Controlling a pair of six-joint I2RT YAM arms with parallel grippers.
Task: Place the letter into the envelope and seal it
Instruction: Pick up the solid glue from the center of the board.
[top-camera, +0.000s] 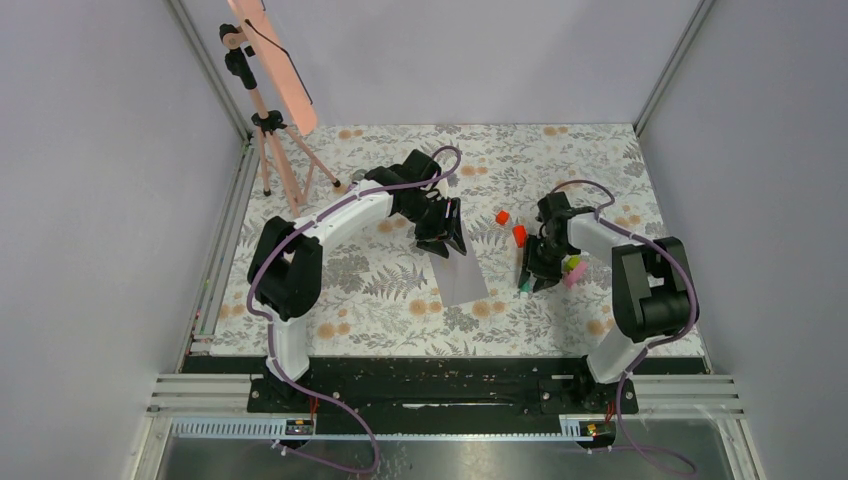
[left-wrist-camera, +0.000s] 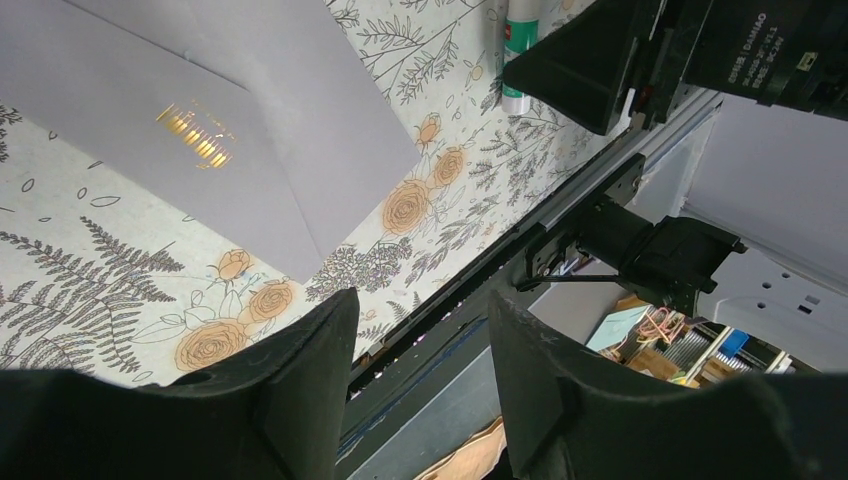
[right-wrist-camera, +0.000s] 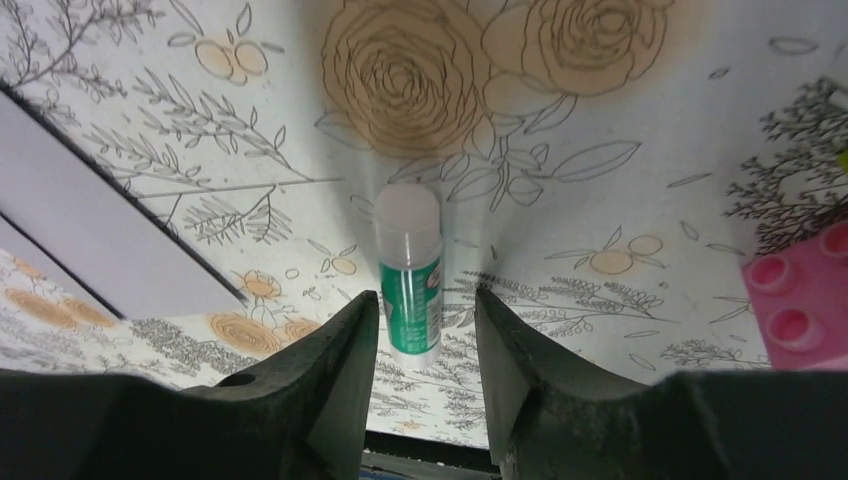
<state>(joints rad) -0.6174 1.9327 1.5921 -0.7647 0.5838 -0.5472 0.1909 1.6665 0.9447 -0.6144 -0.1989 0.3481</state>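
Note:
The glue stick is next for the right gripper, which needs to pick it up across its green-labelled body (top-camera: 525, 286) (right-wrist-camera: 411, 307). Both ends then stay free to hand it to the left gripper.
The grey-lilac envelope (top-camera: 464, 276) lies flat on the floral table, its face with a small gold print (left-wrist-camera: 196, 135) turned up. The letter is not in view. My left gripper (top-camera: 444, 241) hovers over the envelope's far end, open and empty (left-wrist-camera: 420, 312). My right gripper (top-camera: 536, 278) stands just right of the envelope, open (right-wrist-camera: 426, 305). A green-labelled glue stick (right-wrist-camera: 408, 268) with a white cap lies on the table between the right fingertips, with a gap on each side. The same glue stick (left-wrist-camera: 517, 48) shows beside the right gripper in the left wrist view.
Two red bricks (top-camera: 502, 217) (top-camera: 519, 235) lie behind the right gripper. Pink and green bricks (top-camera: 574, 268) sit to its right, the pink one (right-wrist-camera: 800, 300) close by. A tripod (top-camera: 272, 140) stands at the back left. The black base rail (top-camera: 440, 385) runs along the near edge.

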